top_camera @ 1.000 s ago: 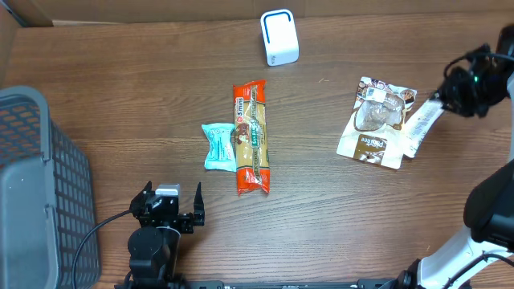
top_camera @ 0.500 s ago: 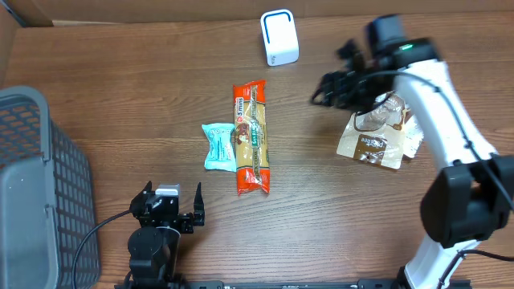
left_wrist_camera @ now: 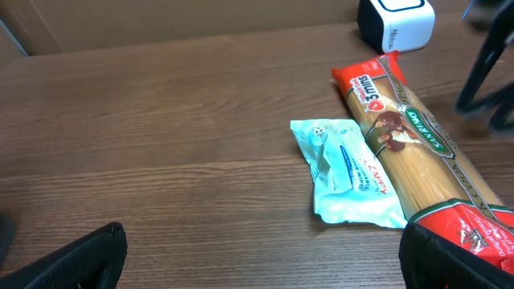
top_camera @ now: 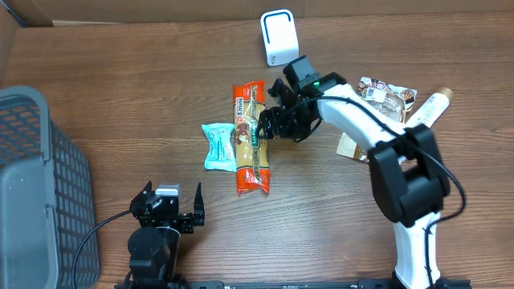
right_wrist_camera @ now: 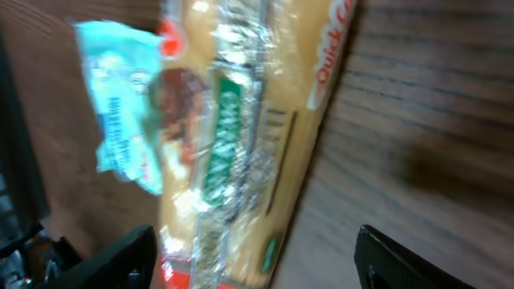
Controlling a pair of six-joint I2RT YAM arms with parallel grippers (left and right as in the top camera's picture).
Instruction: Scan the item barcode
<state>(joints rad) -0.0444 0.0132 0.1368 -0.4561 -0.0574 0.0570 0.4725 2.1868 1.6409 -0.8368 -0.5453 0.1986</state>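
Note:
The right gripper grabs the pasta packet (top_camera: 250,152) by its right long edge, about halfway along, next, to turn it for scanning the barcode.
A long orange and red pasta packet (top_camera: 250,152) lies in the middle of the table, with a small teal packet (top_camera: 218,146) touching its left side. The white scanner (top_camera: 279,38) stands at the back. My right gripper (top_camera: 271,127) hovers open over the upper half of the pasta packet (right_wrist_camera: 241,160), its fingers wide apart and holding nothing. My left gripper (top_camera: 167,205) rests open near the front edge, short of both packets. In the left wrist view the pasta packet (left_wrist_camera: 409,136) and teal packet (left_wrist_camera: 349,168) lie ahead to the right.
A brown pouch (top_camera: 384,103) and a white stick-shaped packet (top_camera: 428,108) lie at the right, partly behind my right arm. A grey basket (top_camera: 36,185) fills the left edge. Cardboard walls run along the back.
My right arm has swept left from the far right edge, past the brown pouch, to above the pasta packet, and its jaws have opened wider. The left arm has not moved.

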